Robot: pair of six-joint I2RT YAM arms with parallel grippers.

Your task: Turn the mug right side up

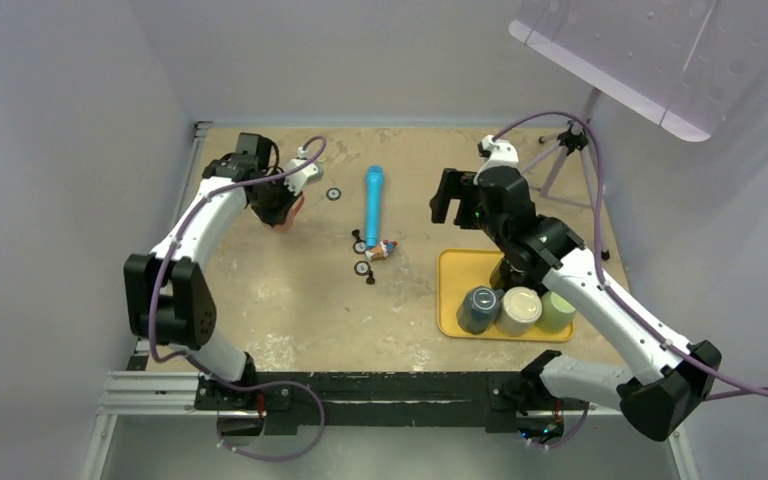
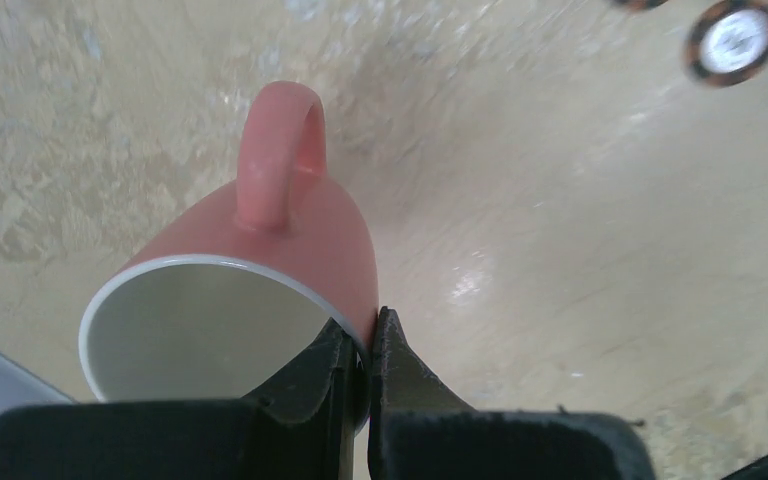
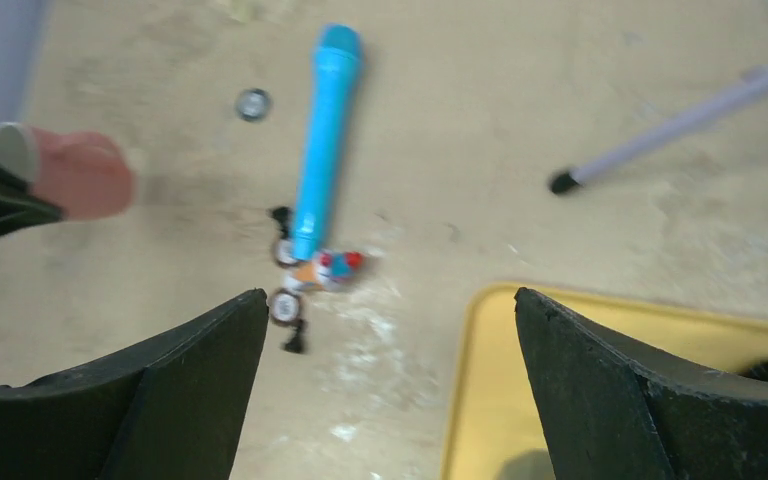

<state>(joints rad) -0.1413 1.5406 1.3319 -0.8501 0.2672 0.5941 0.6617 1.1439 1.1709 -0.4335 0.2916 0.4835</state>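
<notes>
The pink mug is tilted off the table, so my left gripper should lower it upright before releasing.
A pink mug (image 2: 300, 240) with a white inside is held by my left gripper (image 2: 368, 340), which is shut on its rim wall, one finger inside and one outside. The mug's handle (image 2: 278, 150) points away from the camera. In the top view the mug (image 1: 287, 214) sits under the left gripper (image 1: 275, 205) at the table's far left. It also shows in the right wrist view (image 3: 75, 175). My right gripper (image 3: 390, 310) is open and empty, held above the table near the yellow tray (image 3: 580, 340).
A blue tube (image 1: 373, 203) lies mid-table with a small toy (image 1: 385, 248) and black-rimmed discs (image 1: 362, 268) by it. The yellow tray (image 1: 451, 290) holds three upside-down cups (image 1: 518, 310). A tripod (image 1: 565, 150) stands at the far right.
</notes>
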